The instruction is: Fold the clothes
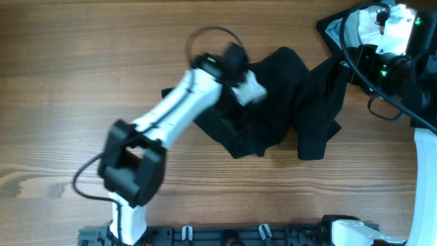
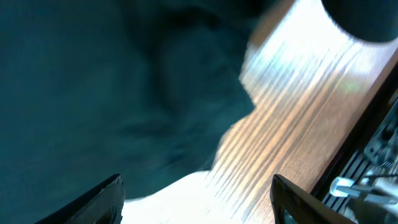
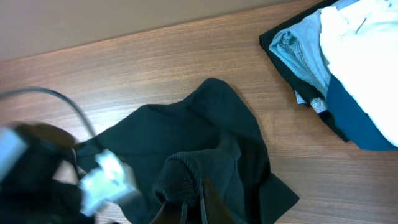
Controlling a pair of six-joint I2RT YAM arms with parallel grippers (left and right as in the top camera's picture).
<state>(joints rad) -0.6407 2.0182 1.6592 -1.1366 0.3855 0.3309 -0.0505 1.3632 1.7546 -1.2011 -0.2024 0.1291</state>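
My left gripper grabs the black garment's loose edge (image 1: 237,152) next, away from the held ribbed cuff (image 1: 341,65). Then I spread the garment flat.
A black garment (image 1: 287,102) lies crumpled on the wooden table, right of centre. My left gripper (image 1: 251,89) hovers over its left part. In the left wrist view its jaws (image 2: 199,208) are open and empty, with the dark cloth (image 2: 112,93) to the upper left and bare wood between the fingers. My right gripper (image 1: 343,65) holds the garment's upper right corner. In the right wrist view its fingers (image 3: 202,199) are shut on a fold of the garment (image 3: 180,177), lifting that part above the rest of the cloth (image 3: 186,124).
A pile of other clothes (image 1: 355,24), black, light blue and white, sits at the far right corner; it also shows in the right wrist view (image 3: 336,56). The table's front edge with a rail (image 1: 239,236) is near the arm bases.
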